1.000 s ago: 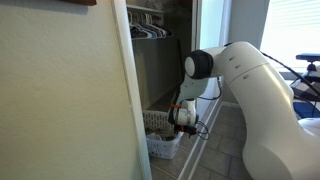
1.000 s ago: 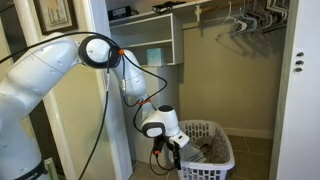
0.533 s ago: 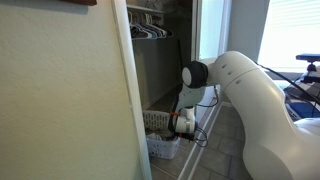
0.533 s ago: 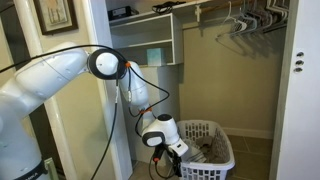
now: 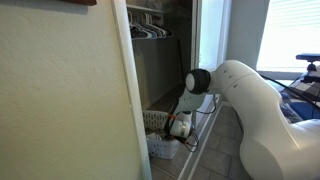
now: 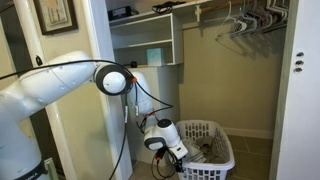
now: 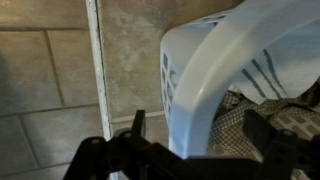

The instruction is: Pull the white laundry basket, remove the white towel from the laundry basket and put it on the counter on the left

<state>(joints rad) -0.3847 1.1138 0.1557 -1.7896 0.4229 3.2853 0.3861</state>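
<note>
The job is to pull the basket out of the closet. My gripper should next grab the white laundry basket by its near rim for that.
The white laundry basket stands on the closet floor; it also shows in an exterior view. In the wrist view its rim runs between my jaws. My gripper is open and straddles that rim, with one finger outside over the tiles and one inside over the laundry. It sits low at the basket's near edge in both exterior views. Inside lie a dark patterned cloth and a pale striped cloth. I cannot pick out a plain white towel.
The basket sits in a closet with a white shelf unit and hangers on a rail above. A beige wall and a white door frame flank the opening. The floor is tiled.
The arm has folded lower and the gripper has come down onto the basket's near rim. The basket has not visibly moved.
</note>
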